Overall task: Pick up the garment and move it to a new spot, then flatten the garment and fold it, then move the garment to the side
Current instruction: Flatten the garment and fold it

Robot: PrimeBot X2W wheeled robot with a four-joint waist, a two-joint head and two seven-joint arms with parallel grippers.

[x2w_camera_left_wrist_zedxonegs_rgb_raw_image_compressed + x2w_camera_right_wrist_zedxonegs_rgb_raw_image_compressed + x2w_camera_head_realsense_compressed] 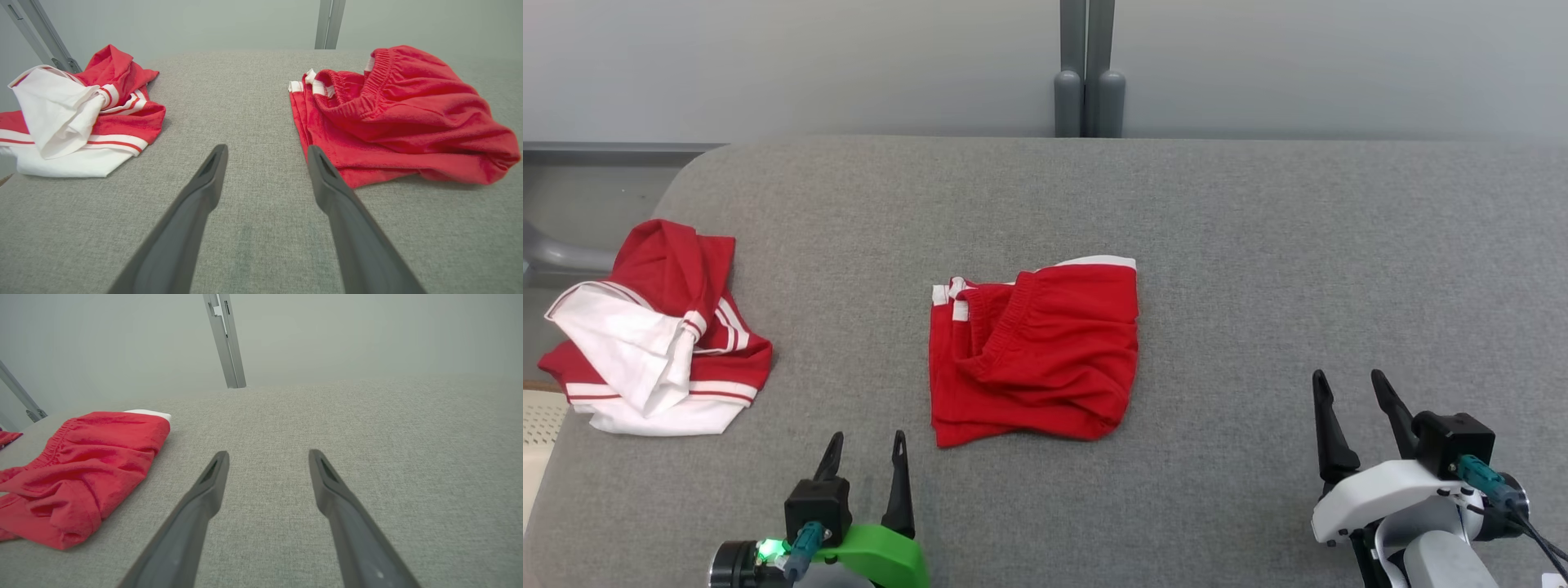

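The garment's thick side fold stands up from the table while the garment's loose layers lie slack. My right gripper will pinch that side fold next.
A red garment with an elastic waistband and white trim lies folded in the middle of the grey table. In the left wrist view the same garment sits just right of my fingers. My left gripper stands open and empty near the front edge, a little left of the garment's near corner; its fingers hover apart over bare cloth. My right gripper is open and empty at the front right, well clear of the garment.
A second garment, red and white, lies crumpled at the table's left edge, also in the left wrist view. A grey post stands behind the table's far edge against a pale wall.
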